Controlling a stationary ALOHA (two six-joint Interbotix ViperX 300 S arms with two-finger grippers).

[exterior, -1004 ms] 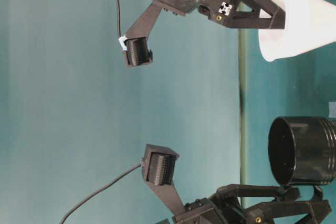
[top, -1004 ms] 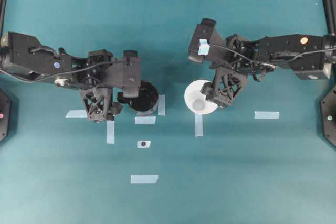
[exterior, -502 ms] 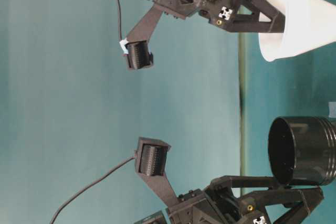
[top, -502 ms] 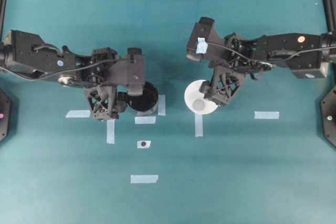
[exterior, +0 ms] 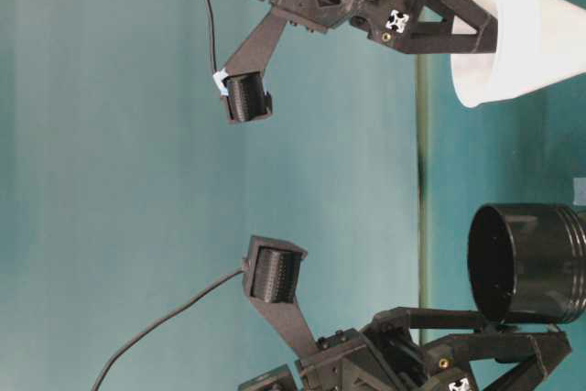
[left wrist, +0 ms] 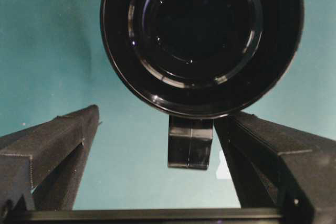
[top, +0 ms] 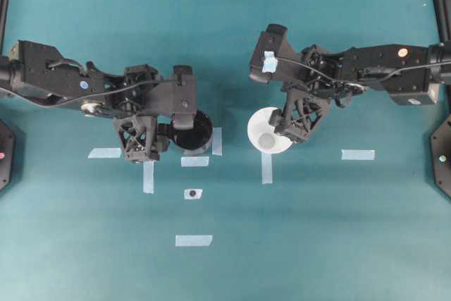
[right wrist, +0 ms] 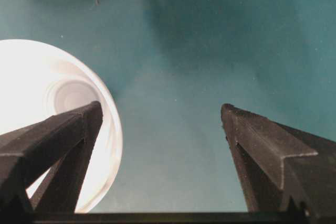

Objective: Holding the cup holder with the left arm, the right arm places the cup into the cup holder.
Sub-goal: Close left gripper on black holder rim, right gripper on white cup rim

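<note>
My right gripper should close on the white cup now, as my fingers reach down on either side of the white cup's rim [top: 286,146], one inside the cup's opening.
The glossy black cup holder [top: 194,130] stands upright left of centre, its stubby handle [left wrist: 190,142] pointing at my left arm. My left gripper [top: 159,132] is open, and the handle lies between its fingers [left wrist: 63,140] without touching them, nearer the right-hand one. The white cup [top: 266,132] stands upright right of centre, its mouth up. My right gripper [top: 289,121], on the arm with the blue tape patch [top: 272,62], is open. In the right wrist view one finger [right wrist: 58,140] sits over the cup's mouth [right wrist: 52,87] and the other over bare table. The table-level view shows the cup [exterior: 526,38] and the holder [exterior: 526,263] apart.
Several pale blue tape strips lie on the teal table [top: 317,230], among them one [top: 195,161] in front of the holder, one [top: 358,154] at the right and one [top: 194,240] nearer the front. A small dark dot [top: 192,193] sits on a tape square.
My left arm has shifted slightly to the right, bringing its open fingers closer around the holder's handle. The right gripper has edged a little left over the cup's rim. Cup and holder stay put.
</note>
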